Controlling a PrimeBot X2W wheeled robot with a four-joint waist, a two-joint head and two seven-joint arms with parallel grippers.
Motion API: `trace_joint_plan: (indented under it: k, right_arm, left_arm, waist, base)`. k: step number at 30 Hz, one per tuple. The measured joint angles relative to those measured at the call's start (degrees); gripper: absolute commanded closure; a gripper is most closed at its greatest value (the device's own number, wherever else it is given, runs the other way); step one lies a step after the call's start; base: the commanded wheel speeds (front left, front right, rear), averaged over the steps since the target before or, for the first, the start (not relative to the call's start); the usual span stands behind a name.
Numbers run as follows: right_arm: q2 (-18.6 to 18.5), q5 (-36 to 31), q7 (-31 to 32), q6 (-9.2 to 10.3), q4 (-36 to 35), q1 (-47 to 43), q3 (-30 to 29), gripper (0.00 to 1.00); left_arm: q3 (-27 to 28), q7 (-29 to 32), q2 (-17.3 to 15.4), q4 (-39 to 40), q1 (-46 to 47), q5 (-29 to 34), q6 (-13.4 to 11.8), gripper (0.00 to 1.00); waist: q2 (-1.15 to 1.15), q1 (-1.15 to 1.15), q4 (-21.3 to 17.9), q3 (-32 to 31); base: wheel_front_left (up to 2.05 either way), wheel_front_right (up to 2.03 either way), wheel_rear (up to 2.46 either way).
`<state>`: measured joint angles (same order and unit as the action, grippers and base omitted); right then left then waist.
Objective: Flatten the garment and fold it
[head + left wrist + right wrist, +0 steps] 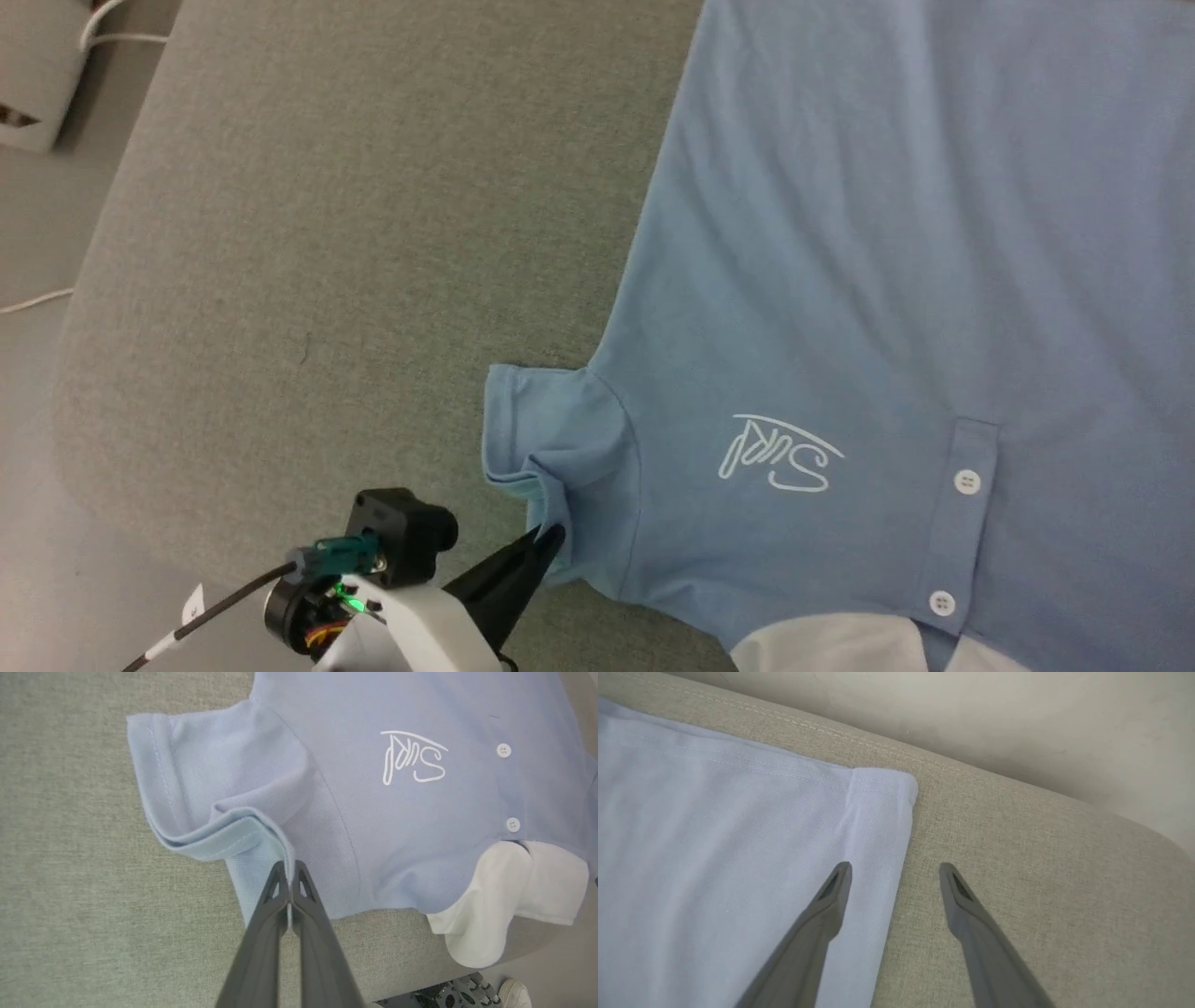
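Observation:
The garment's body (738, 862) is lying flat on the fabric, so the right gripper should next pinch the garment by its hemmed corner (900, 787), where the garment's edge is raised.
The garment (868, 280) is a light blue short-sleeved shirt with a white script logo (780, 455), two white buttons and a white collar (822, 649), spread on a grey fabric surface (327, 261). Its near sleeve (210, 788) is rumpled and folded over. My left gripper (289, 868) is shut on the sleeve's edge, a thin fold of blue cloth pinched between the fingertips; the head view shows it (551, 539) at the lower left. My right gripper (895, 870) stands open over a hemmed corner of the garment (882, 788), one finger above the cloth, the other above bare fabric, holding nothing.
The grey surface ends in a rounded edge (75, 308) at the left, with floor, a white box (33, 75) and white cables beyond. A stitched edge (924, 760) borders a pale wall in the right wrist view. A white shoe (514, 994) shows at the bottom.

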<state>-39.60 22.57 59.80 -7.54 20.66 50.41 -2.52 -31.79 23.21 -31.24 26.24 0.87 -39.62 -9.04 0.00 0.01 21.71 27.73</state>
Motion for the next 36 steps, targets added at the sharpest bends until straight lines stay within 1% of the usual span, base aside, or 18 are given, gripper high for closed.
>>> trace_joint_plan:
  k: [3,6,10,11,12,13,18,25,27,31,36]
  right_arm:
    - [-0.6,-2.3,-1.1,-0.01,3.0,2.6,0.1,0.0]
    - [-0.9,-3.2,-2.2,0.0,5.3,3.9,0.3,0.0]
    - [-1.8,-4.1,-3.5,0.0,7.6,5.1,0.8,0.0]
    - [-2.2,-4.0,-3.5,0.0,7.9,5.7,0.9,0.04]
    - [-2.5,-4.0,-3.5,0.0,8.1,6.1,1.0,0.91]
    - [-2.9,-4.0,-3.7,0.0,8.2,6.3,1.1,1.0]
    - [-3.0,-3.9,-4.8,0.0,8.9,6.4,1.5,1.0]
    - [-1.9,-2.2,-6.9,0.0,9.6,4.0,3.7,1.0]
    - [-1.6,-1.5,-7.7,0.01,9.5,2.1,5.0,1.0]
    - [-1.4,0.5,-9.0,0.0,8.8,-2.7,7.5,1.0]
    - [-1.6,4.5,-10.4,0.0,6.1,-11.2,9.7,1.0]
  left_arm:
    - [-0.8,-0.5,1.0,-0.6,0.9,0.4,0.5,1.0]
    - [-1.3,-1.3,1.5,-1.2,1.6,1.4,0.7,1.0]
    - [-2.0,-2.4,3.0,-1.5,1.8,1.4,0.9,1.0]
    - [-2.1,-2.6,3.1,-1.7,1.8,1.4,1.0,1.0]
    - [-2.1,-2.8,3.2,-1.9,1.9,1.4,1.1,1.0]
    - [-2.1,-3.1,3.2,-2.1,1.9,1.4,1.4,1.0]
    - [-1.8,-3.6,3.3,-3.2,2.6,1.4,1.4,1.0]
    - [-0.6,-4.3,3.2,-4.8,2.7,0.8,1.3,1.0]
    - [-0.2,-4.3,2.8,-5.2,2.6,0.5,1.2,1.0]
    - [1.2,-4.3,2.1,-5.9,1.5,-0.4,0.2,1.0]
    - [3.0,-4.4,1.3,-6.9,-1.1,-2.1,-1.2,1.0]
  waist:
    - [0.0,0.0,2.2,2.1]
    - [0.0,0.0,4.1,4.0]
    - [0.0,-0.01,5.9,6.2]
    - [0.0,-0.02,6.3,6.7]
    - [0.0,-0.02,6.6,7.1]
    - [0.0,-0.02,6.9,7.5]
    - [0.0,-0.02,7.1,8.0]
    - [0.0,-0.01,5.0,5.8]
    - [0.0,-0.01,4.1,4.6]
    - [0.0,-0.02,2.0,1.4]
    - [0.0,-0.02,-1.1,-3.2]
  base:
    - [0.0,0.0,0.0]
    - [0.0,0.0,0.0]
    - [0.0,0.0,0.0]
    - [0.0,0.0,0.0]
    - [0.0,0.0,0.0]
    - [0.0,0.0,0.0]
    - [0.0,0.0,0.0]
    - [0.0,0.0,0.0]
    - [0.0,0.0,0.0]
    - [0.0,0.0,0.0]
    - [0.0,0.0,0.0]
